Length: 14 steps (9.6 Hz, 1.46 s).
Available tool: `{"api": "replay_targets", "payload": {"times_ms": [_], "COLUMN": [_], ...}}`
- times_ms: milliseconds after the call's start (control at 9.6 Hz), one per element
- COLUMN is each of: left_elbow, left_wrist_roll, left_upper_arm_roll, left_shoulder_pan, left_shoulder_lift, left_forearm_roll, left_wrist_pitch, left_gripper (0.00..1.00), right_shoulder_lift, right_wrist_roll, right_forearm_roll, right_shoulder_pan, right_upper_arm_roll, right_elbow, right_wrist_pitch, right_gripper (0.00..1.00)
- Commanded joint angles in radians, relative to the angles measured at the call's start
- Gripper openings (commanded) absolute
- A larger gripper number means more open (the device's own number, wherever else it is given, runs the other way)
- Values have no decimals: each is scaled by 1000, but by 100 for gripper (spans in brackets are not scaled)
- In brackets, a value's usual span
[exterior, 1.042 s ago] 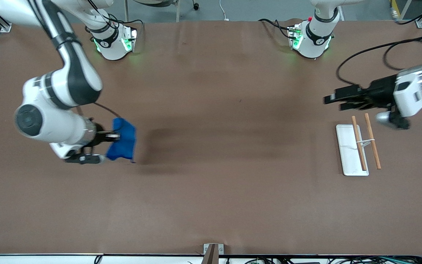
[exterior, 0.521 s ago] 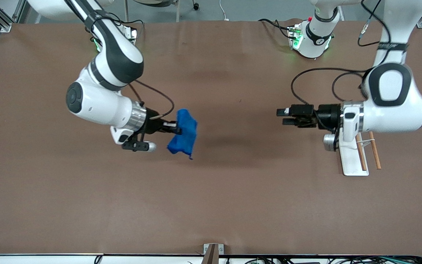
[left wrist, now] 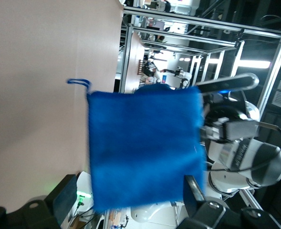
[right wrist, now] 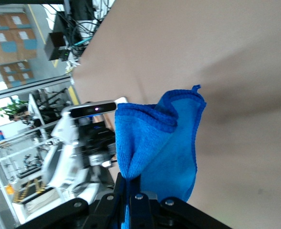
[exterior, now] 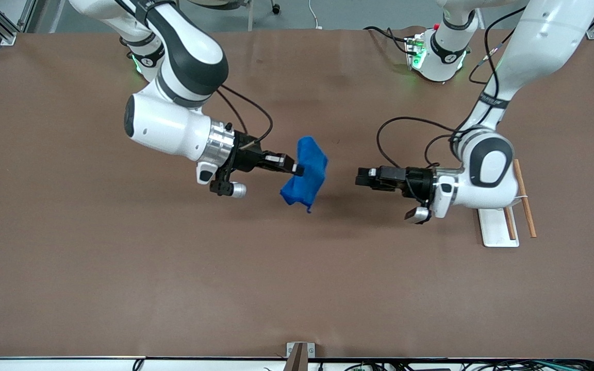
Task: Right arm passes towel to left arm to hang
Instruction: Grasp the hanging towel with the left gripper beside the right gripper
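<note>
The left gripper grabs the towel by its flat cloth point(exterior: 299, 185) beside the towel's edge next, which leaves the towel's loop tag point(exterior: 309, 210) free to hang.
My right gripper point(exterior: 297, 169) is shut on one edge of the bright blue towel point(exterior: 307, 176) and holds it above the middle of the table. The towel hangs down from the fingers, with its loop tag at the lower corner. In the right wrist view the towel point(right wrist: 171, 138) is pinched between the shut fingers of my right gripper point(right wrist: 138, 188). My left gripper point(exterior: 360, 178) is open and points at the towel, with a short gap between them. In the left wrist view the towel point(left wrist: 145, 148) fills the space ahead of the open left gripper point(left wrist: 129, 187).
A white base plate point(exterior: 493, 229) with two wooden rods point(exterior: 525, 203) lies toward the left arm's end of the table, partly under the left arm's wrist. Black cables loop off both wrists. The brown table point(exterior: 297, 288) is bare nearer the front camera.
My right arm has carried the towel from its own end to the middle of the table. My left gripper has swung in from over the rods toward the towel.
</note>
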Motion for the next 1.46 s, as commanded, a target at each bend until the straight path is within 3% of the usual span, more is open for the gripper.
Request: {"api": "replay_targets", "payload": {"times_ms": [0, 208, 417, 625, 938, 1354], "left_elbow": [1, 1, 1, 4, 6, 14], "left_wrist_roll": [76, 74, 71, 71, 68, 44], "left_upper_arm_roll": [-39, -52, -52, -52, -53, -56], "left_shoulder_pan": [9, 5, 6, 9, 11, 14], "left_shoulder_lift": [92, 123, 131, 131, 129, 126], "left_forearm_roll": [-80, -145, -153, -153, -153, -176], "left_wrist_pitch": [-5, -62, -74, -74, -79, -114], "left_gripper": [94, 89, 82, 68, 59, 21], "right_shoulder_lift": [2, 2, 2, 2, 2, 2], "right_wrist_roll": [-50, -88, -89, -90, -90, -90], "right_forearm_roll": [123, 178, 180, 180, 180, 178], "right_shoulder_pan": [-14, -8, -6, -5, -5, 0], "right_upper_arm_roll": [47, 49, 49, 49, 51, 51], "right_elbow": [18, 21, 24, 24, 23, 23], "right_wrist_pitch": [57, 59, 59, 59, 62, 74], "right_gripper": [0, 0, 0, 0, 0, 0]}}
